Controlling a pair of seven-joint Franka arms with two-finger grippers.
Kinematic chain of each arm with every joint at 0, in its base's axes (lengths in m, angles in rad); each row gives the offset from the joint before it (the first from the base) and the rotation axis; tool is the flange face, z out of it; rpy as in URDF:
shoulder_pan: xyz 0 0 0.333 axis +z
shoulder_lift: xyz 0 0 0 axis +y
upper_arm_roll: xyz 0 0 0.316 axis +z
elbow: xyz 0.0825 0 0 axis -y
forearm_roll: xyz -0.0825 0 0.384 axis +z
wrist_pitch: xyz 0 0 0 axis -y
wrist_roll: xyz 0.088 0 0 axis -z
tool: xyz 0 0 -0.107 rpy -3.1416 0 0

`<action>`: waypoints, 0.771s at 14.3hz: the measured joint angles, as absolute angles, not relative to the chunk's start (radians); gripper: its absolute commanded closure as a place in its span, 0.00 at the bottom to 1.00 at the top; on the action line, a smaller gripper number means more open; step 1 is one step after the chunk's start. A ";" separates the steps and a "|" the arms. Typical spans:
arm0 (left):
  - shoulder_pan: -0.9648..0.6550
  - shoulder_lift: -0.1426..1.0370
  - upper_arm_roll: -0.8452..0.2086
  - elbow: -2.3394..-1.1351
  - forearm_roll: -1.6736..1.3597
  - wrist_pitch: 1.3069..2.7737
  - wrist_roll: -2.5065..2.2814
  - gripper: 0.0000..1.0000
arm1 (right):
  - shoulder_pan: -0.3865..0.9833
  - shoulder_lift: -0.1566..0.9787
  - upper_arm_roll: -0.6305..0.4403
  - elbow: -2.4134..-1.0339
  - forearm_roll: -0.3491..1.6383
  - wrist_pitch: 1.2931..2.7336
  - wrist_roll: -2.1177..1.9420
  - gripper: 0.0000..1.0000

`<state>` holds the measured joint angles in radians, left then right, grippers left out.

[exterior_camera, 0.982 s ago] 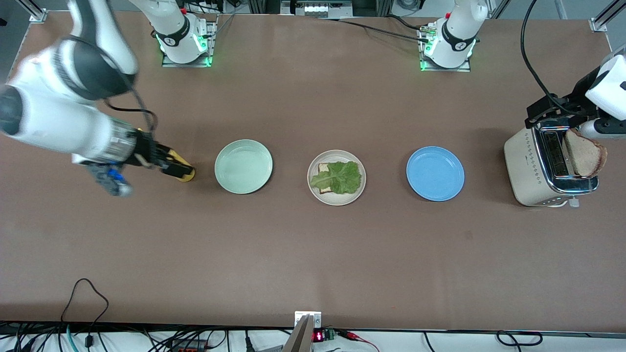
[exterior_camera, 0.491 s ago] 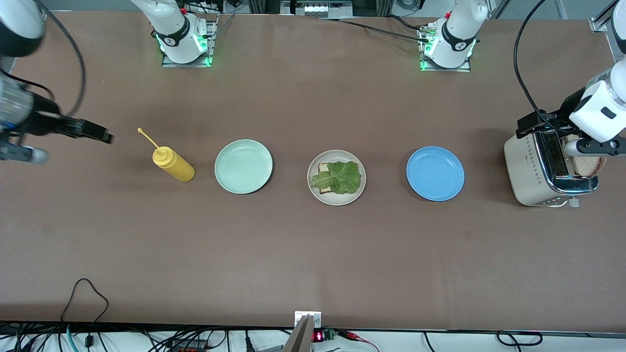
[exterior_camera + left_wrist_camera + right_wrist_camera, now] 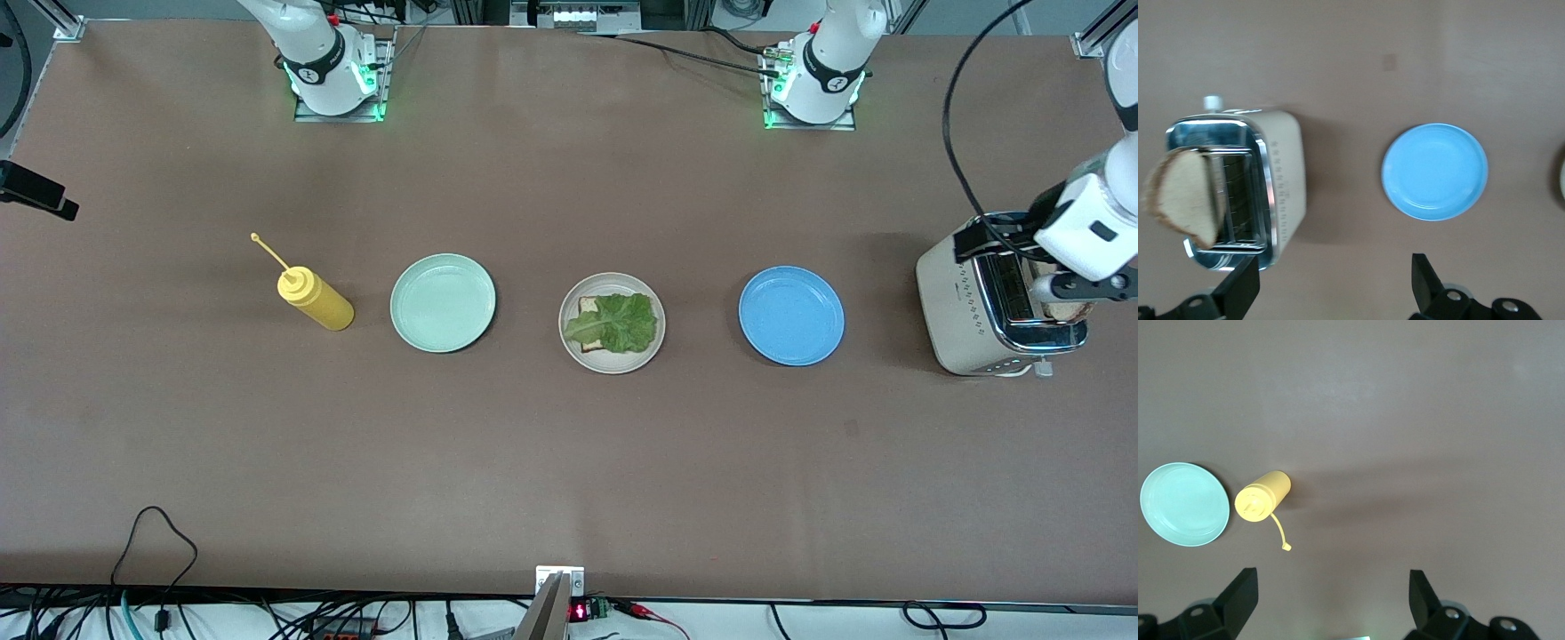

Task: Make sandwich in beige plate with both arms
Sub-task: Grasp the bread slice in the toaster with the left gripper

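My left gripper is to top the lettuce in the beige plate next, so it should grab the bread slice by its crust edge, which sticks out from the toaster (image 3: 1165,187).
The beige plate (image 3: 612,366) sits mid-table with one bread slice (image 3: 587,307) on it and a green lettuce leaf (image 3: 618,320) on top. A second bread slice (image 3: 1181,197) stands in a slot of the toaster (image 3: 969,311) at the left arm's end of the table. It is mostly hidden under the left arm in the front view. My left gripper (image 3: 1335,287) hangs open and empty above the toaster. My right gripper (image 3: 1331,600) is open and empty, up over the right arm's end of the table, past the mustard bottle (image 3: 316,300).
A mint green plate (image 3: 443,302) lies between the mustard bottle and the beige plate. A blue plate (image 3: 791,316) lies between the beige plate and the toaster. The two arm bases stand along the table edge farthest from the front camera.
The right arm has pulled away from the mustard bottle toward its end of the table, leaving the bottle standing. The left arm has shifted over the toaster and now covers most of the bread slice.
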<state>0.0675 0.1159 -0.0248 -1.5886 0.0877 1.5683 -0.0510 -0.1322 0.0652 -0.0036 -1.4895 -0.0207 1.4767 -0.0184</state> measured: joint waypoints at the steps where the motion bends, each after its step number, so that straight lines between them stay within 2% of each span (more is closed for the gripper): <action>1: 0.102 0.117 -0.023 -1.588 0.088 1.569 -0.050 0.00 | -0.112 0.068 -0.003 -1.492 -0.021 1.467 -0.018 0.00; 6: 0.250 0.200 -0.015 -1.531 0.093 1.579 0.061 0.00 | -0.014 0.079 -0.012 -1.518 -0.042 1.488 -0.008 0.00; 8: 0.324 0.256 -0.013 -1.504 0.093 1.578 0.172 0.00 | 0.001 0.080 -0.022 -1.518 -0.045 1.528 -0.008 0.00; 11: 0.418 0.326 -0.013 -1.499 0.093 1.577 0.268 0.00 | 0.002 0.082 -0.028 -1.518 -0.045 1.514 -0.009 0.00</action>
